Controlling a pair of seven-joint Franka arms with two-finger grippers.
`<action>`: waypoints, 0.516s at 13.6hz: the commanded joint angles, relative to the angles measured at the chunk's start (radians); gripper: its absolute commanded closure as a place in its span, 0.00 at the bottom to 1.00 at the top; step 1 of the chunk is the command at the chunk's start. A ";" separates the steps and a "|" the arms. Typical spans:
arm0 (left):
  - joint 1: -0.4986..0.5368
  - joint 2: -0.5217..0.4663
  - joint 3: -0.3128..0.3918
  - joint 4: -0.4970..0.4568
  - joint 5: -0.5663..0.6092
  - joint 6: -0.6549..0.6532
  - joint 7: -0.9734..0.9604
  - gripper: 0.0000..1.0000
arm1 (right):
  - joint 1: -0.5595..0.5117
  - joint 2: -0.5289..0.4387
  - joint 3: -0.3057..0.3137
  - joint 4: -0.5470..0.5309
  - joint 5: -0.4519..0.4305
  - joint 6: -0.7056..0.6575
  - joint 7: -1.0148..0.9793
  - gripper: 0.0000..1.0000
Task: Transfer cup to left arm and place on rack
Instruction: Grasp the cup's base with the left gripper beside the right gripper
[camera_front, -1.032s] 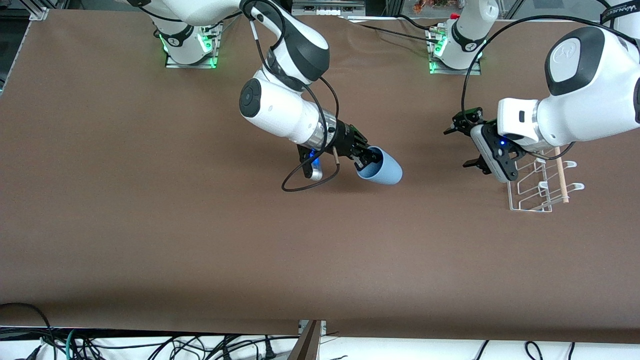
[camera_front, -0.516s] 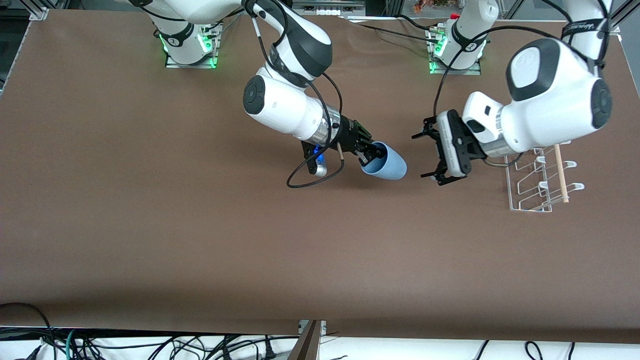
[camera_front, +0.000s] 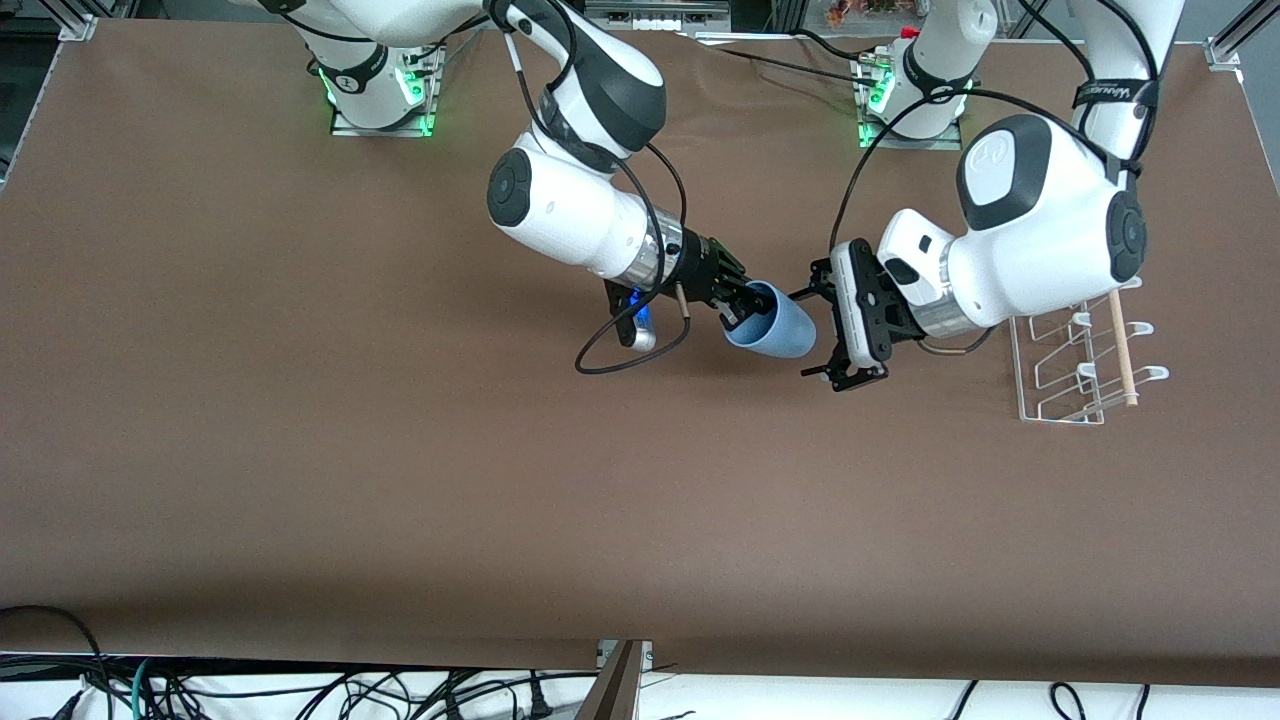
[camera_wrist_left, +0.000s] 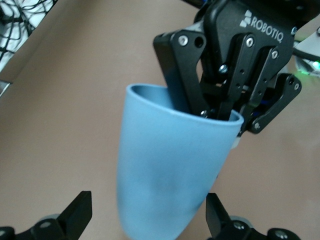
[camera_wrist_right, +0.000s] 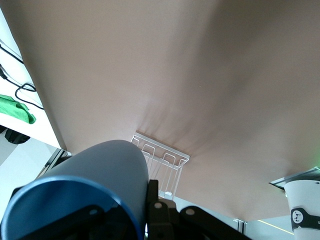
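Note:
The left gripper's fingertips are only just on both sides of the cup's closed end (camera_front: 794, 336) (camera_wrist_left: 152, 222), so the left gripper should move farther over that end before it closes.
The light-blue cup (camera_front: 775, 322) is held in the air over the middle of the table, tilted, its closed end toward the left arm. My right gripper (camera_front: 735, 305) is shut on the cup's rim, one finger inside and one outside. My left gripper (camera_front: 820, 335) is open, its fingertips on either side of the cup's closed end and not touching it. In the left wrist view the cup (camera_wrist_left: 170, 170) fills the middle, between my left gripper's (camera_wrist_left: 147, 212) spread fingertips. The white wire rack (camera_front: 1075, 365) with its wooden dowel stands toward the left arm's end.
A black cable loop (camera_front: 625, 350) hangs from the right arm's wrist beside the cup. In the right wrist view the cup (camera_wrist_right: 100, 170) covers the near part, with the rack (camera_wrist_right: 160, 160) small past it. Bare brown table lies all around.
The left arm has swung from beside the rack toward the cup and turned its open gripper around the cup's closed end. The right arm has shifted the cup slightly toward it.

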 joint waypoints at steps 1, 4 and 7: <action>0.001 0.010 -0.008 -0.003 -0.046 0.018 0.067 0.07 | 0.003 0.006 0.007 0.044 0.013 -0.005 0.024 1.00; -0.002 0.009 -0.011 -0.003 -0.069 0.010 0.087 0.83 | 0.003 0.006 0.007 0.045 0.013 -0.005 0.026 1.00; -0.002 0.009 -0.012 0.002 -0.069 0.009 0.086 0.94 | 0.003 0.004 0.007 0.045 0.010 -0.005 0.026 1.00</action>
